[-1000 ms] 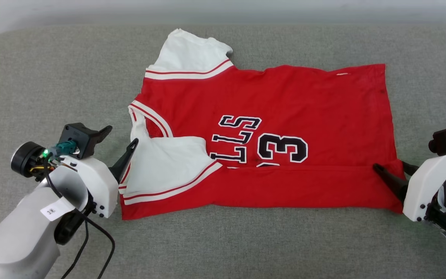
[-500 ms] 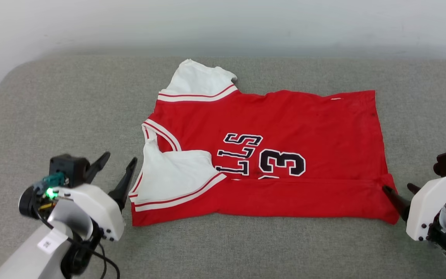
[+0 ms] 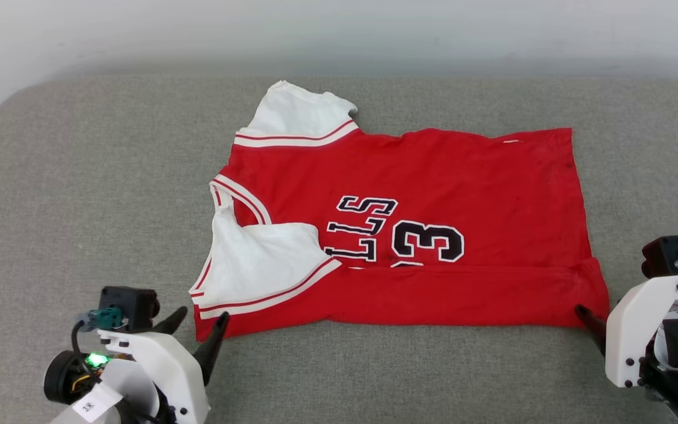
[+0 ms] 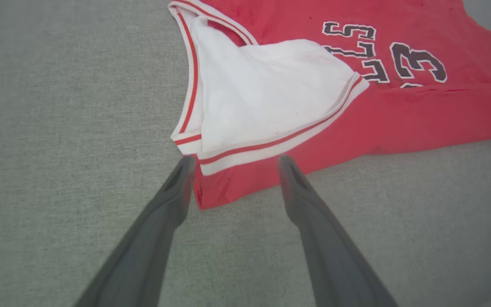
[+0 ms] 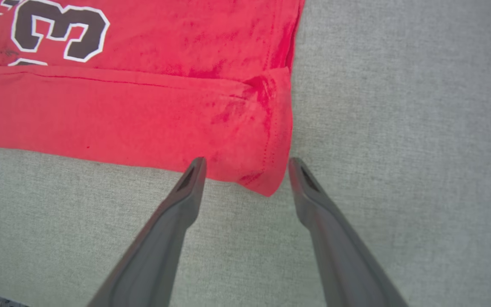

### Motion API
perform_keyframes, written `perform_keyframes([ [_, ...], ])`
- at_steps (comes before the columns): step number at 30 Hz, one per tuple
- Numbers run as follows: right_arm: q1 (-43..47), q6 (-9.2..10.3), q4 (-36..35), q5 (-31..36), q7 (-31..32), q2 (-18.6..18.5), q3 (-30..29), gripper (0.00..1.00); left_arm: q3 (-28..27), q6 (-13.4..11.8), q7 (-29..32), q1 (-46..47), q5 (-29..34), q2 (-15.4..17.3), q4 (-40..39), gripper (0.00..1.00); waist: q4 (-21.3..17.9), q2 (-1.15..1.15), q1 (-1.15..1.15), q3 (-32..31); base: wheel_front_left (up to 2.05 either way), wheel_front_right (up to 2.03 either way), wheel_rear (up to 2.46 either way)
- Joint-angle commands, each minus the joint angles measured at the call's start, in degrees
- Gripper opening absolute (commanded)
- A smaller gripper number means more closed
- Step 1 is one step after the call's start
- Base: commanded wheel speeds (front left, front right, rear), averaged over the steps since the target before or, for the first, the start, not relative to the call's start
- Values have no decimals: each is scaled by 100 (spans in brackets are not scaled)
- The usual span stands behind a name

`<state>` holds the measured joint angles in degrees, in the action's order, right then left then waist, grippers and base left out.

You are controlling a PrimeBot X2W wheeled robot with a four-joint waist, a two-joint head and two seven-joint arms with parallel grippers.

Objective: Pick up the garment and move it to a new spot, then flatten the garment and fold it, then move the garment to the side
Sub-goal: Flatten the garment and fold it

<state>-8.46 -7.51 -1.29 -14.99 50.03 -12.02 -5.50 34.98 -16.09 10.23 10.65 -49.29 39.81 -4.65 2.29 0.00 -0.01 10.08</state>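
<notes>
The jersey [image 3: 414,212] lies flat, so my left gripper should next grab it by its shoulder corner [image 3: 200,326], where the jersey's folded edge ends.
The garment [image 3: 462,176] is a red jersey with white sleeves, lying flat and sideways on the grey cushion, neck to the left and hem to the right. Its near long edge is folded up over the number, and the near sleeve lies on top. My left gripper [image 3: 199,321] stands open at the near left corner. In the left wrist view that gripper [image 4: 235,160] has its tips either side of the garment [image 4: 399,115] corner. My right gripper [image 3: 595,318] is at the near right corner. In the right wrist view it [image 5: 246,162] is open, straddling the garment's [image 5: 122,111] hem corner.
The grey cushion [image 3: 80,194] stretches wide on all sides of the jersey, with its rounded corner at the far left. A pale wall [image 3: 339,29] runs along the back. A black cable hangs from my left forearm.
The head camera has shifted. Both grippers have drawn back toward me to the garment's near corners, and their jaws are still open. The garment lies as before.
</notes>
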Motion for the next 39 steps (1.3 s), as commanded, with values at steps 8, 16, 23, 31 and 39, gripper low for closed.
perform_keyframes([
  [8, 133, 5, -631, 193, 346, 243, -140, 100, 99, -288, 516, 111, -43, 59, -43, 100, -101, 0, 1, 448, 0, 0, 0],
  [16, 106, 5, -851, 175, 468, 197, -167, 100, 138, -324, 585, 292, -10, -54, 409, 100, -179, 0, 1, 716, 0, 0, 0],
  [23, 174, 5, -930, 191, 513, 145, -190, 100, 313, -166, 861, 338, -130, -138, 852, 37, -184, 0, 1, 808, 0, 0, 0],
  [31, 139, 5, -820, 328, 433, 93, -196, 100, 318, -28, 839, 301, -186, -116, 636, 0, -88, 0, 1, 574, 0, 0, 0],
  [39, 12, 5, -449, 274, 437, 85, -306, 100, 238, -259, 816, 233, 9, 202, -376, 0, 101, 0, 1, 478, 0, 0, 0],
])
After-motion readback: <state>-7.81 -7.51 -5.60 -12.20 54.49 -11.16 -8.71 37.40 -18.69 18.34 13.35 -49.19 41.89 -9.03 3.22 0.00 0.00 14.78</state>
